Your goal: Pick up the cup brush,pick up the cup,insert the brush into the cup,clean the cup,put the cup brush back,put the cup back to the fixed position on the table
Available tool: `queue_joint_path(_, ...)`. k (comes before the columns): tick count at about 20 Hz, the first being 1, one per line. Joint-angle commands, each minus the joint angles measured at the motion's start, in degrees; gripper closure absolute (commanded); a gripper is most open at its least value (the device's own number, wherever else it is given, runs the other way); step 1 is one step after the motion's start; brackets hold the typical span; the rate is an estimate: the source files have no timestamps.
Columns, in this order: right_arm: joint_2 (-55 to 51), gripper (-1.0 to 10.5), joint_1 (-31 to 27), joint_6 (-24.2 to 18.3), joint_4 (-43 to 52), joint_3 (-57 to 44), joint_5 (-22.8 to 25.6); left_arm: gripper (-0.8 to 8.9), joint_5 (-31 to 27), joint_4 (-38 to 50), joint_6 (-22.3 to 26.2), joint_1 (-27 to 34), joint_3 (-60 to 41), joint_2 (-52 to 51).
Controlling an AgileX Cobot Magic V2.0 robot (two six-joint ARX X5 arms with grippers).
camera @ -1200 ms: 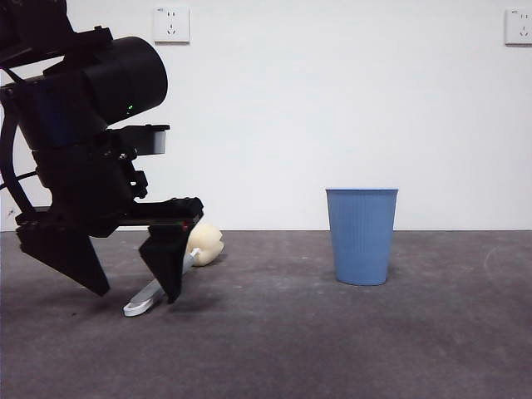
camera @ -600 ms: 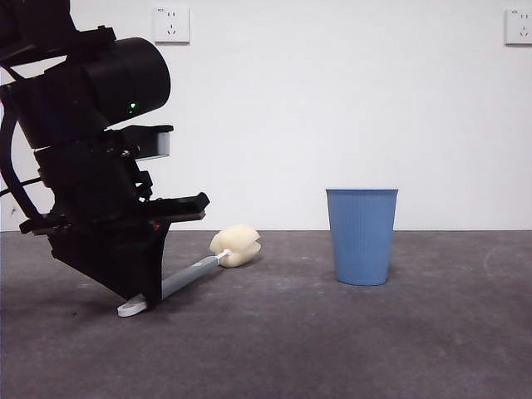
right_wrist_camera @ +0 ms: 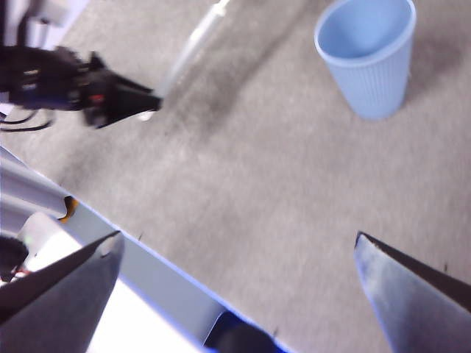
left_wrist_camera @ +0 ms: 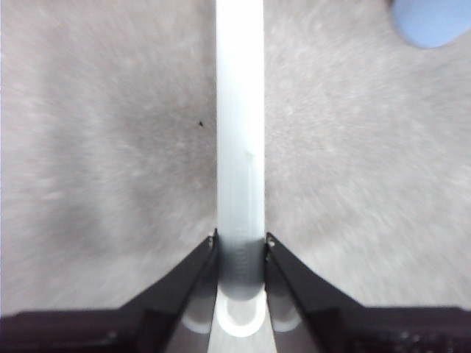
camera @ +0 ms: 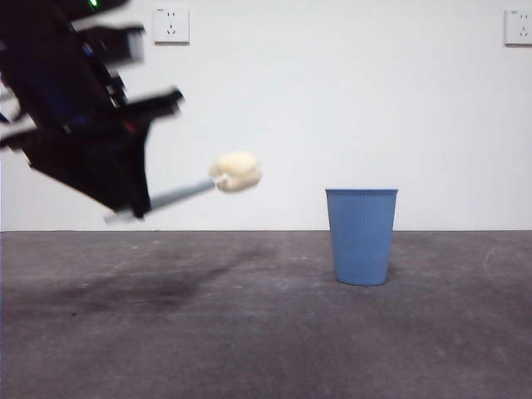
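Note:
I will next grab the blue cup with my right gripper by its ribbed side [camera: 361, 241] [right_wrist_camera: 372, 84], to hold it for brushing inside.
My left gripper [camera: 137, 204] is shut on the grey handle of the cup brush [camera: 236, 171] and holds it in the air at the left, well above the table [camera: 266, 341]. The cream sponge head points toward the blue cup [camera: 362, 236], which stands upright on the table to the right, apart from the brush. In the left wrist view the jaws [left_wrist_camera: 241, 239] clamp the pale handle [left_wrist_camera: 240, 132], and a corner of the cup [left_wrist_camera: 430, 18] shows. In the right wrist view my right gripper [right_wrist_camera: 239, 246] is open and empty, away from the cup [right_wrist_camera: 368, 55], near the table's near edge.
Two wall sockets [camera: 170, 25] [camera: 518, 27] hang on the white wall behind the table. The right wrist view shows the table's near edge with a blue strip [right_wrist_camera: 147, 272] and the left gripper [right_wrist_camera: 110, 99].
The left gripper closed on the brush handle on the table and has lifted the brush up into the air. The cup has not moved.

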Motion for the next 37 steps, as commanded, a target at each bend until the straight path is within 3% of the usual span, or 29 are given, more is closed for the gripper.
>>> queue_joint_path(1,2.78,3.5,1.36,1.92,5.18,-1.68,0.48,8.19,-0.11,-3.72,3.08,0.11,-0.07,-5.6)
queue_joint_path(5,6.75,3.5,8.26,6.36,22.32,-10.51,11.26,8.19,-0.07,-13.42,6.4,0.11,-0.07,-15.37)
queue_joint_path(8,9.42,3.5,14.93,12.09,39.21,-18.25,20.48,8.19,-0.11,-18.4,7.02,0.11,-0.07,-20.76)
queue_joint_path(11,14.58,3.5,21.64,13.33,50.88,-23.21,31.87,8.19,-0.13,-20.76,8.11,0.11,-0.07,-23.37)
queue_joint_path(17,30.1,3.5,23.5,13.14,70.2,-24.5,39.15,8.19,-0.11,-23.76,8.33,0.11,-0.07,-23.58)
queue_joint_path(26,47.93,3.5,20.17,10.1,93.09,-24.48,38.91,8.19,-0.11,-26.03,8.09,0.11,-0.07,-23.58)
queue_joint_path(30,53.29,3.5,17.68,10.08,102.29,-24.39,35.56,8.19,-0.09,-25.94,7.69,0.11,-0.07,-23.58)
queue_joint_path(37,60.41,3.5,17.18,6.36,105.09,-18.43,32.72,8.19,-0.09,-25.94,7.65,0.11,-0.07,-23.58)
